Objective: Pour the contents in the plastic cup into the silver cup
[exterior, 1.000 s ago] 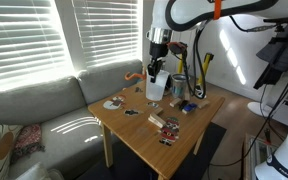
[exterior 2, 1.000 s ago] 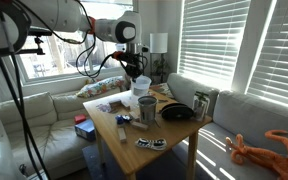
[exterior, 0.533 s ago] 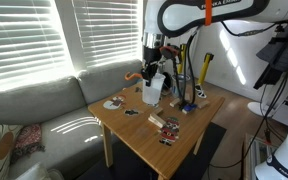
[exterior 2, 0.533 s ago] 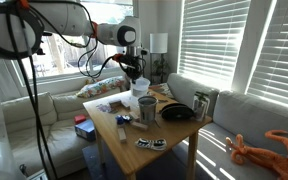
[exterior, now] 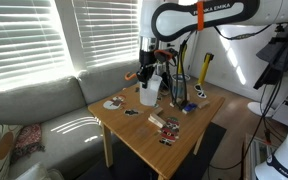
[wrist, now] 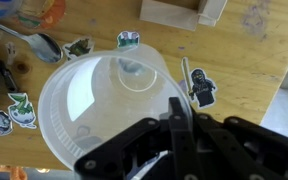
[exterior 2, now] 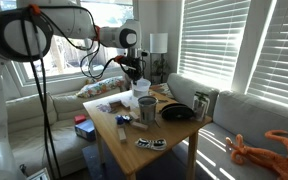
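The robot's gripper needs to let go of the plastic cup, because the plastic cup is standing upright with its base down on the tabletop.
The plastic cup (wrist: 104,105) is a translucent white tumbler. It fills the wrist view from above. My gripper (wrist: 176,128) is shut on its rim, one finger inside and one outside. In both exterior views the gripper (exterior: 151,62) (exterior 2: 134,70) holds the tumbler (exterior: 149,91) (exterior 2: 139,88) upright on the far part of the wooden table (exterior: 144,130). The silver cup (exterior 2: 146,108) stands on the table just in front of the tumbler. Part of it shows in the wrist view.
A spoon (wrist: 34,45), stickers (wrist: 202,90) and a wooden block (wrist: 179,10) lie on the table. A black case (exterior 2: 176,113) and a clear holder with a small plant stand beside the silver cup. A couch (exterior: 44,110) and window blinds border the table.
My gripper has carried the plastic cup a little sideways over the table, towards the couch side. The cup stays upright.
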Action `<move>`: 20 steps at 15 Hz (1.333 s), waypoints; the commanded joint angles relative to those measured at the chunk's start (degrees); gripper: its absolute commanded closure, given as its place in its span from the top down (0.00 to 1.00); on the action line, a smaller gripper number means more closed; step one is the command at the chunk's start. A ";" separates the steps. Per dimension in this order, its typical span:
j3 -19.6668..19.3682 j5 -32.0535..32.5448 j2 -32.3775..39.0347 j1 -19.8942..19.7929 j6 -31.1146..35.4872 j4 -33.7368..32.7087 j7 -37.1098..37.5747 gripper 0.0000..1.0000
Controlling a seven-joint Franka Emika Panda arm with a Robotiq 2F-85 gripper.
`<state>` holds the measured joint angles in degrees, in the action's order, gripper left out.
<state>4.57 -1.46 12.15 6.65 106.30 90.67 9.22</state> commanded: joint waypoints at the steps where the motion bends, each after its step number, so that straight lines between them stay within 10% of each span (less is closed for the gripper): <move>1: 0.03 0.88 1.78 0.64 -0.37 -2.77 2.04 0.31; 11: -2.80 -0.37 -12.02 -3.45 4.14 4.27 1.15 0.98; 20: -5.48 -0.27 -16.51 -7.53 9.54 12.94 -4.66 1.00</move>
<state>-0.97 -1.72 -4.44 -0.83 116.05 103.85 4.57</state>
